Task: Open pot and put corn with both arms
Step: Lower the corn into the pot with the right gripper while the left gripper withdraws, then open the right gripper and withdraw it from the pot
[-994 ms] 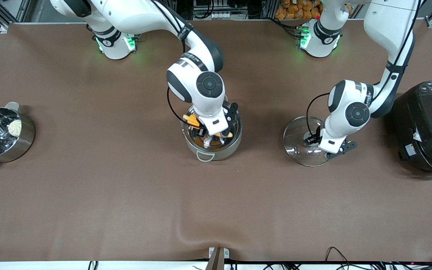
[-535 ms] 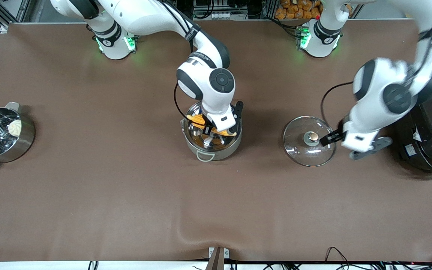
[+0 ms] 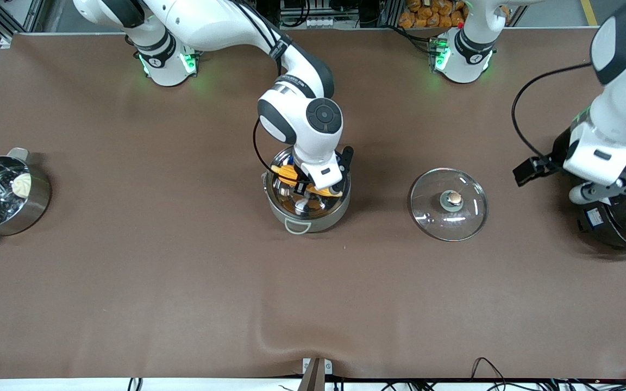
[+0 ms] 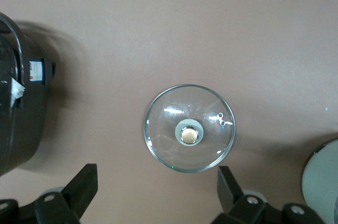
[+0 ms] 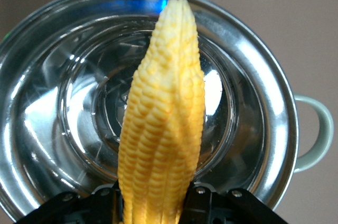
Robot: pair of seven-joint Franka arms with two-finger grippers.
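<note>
The yellow corn (image 3: 286,172) lies across the steel pot's opening (image 3: 307,205), inside the pot's rim, so the corn would rest in the pot. It is now time for my right gripper to open.
The steel pot (image 3: 321,219) stands open mid-table. My right gripper (image 3: 313,187) hangs over it, shut on the yellow corn (image 3: 286,172), which lies across the pot's mouth. In the right wrist view the corn (image 5: 161,113) runs out from between the fingers (image 5: 203,195) above the shiny pot (image 5: 259,76). The glass lid (image 3: 468,214) lies flat on the table beside the pot, toward the left arm's end, with its copper knob (image 3: 455,197) up. My left gripper (image 3: 609,187) is raised over the cooker's edge, open and empty. The left wrist view looks down on the lid (image 4: 211,145).
A large black cooker (image 3: 625,222) stands at the left arm's end of the table, also in the left wrist view (image 4: 16,108). A steel steamer pot (image 3: 33,203) with a white bun sits at the right arm's end.
My left gripper has let go of the lid's knob, risen and swung toward the black cooker. The lid stays on the table. The right gripper with the corn shifted slightly over the pot.
</note>
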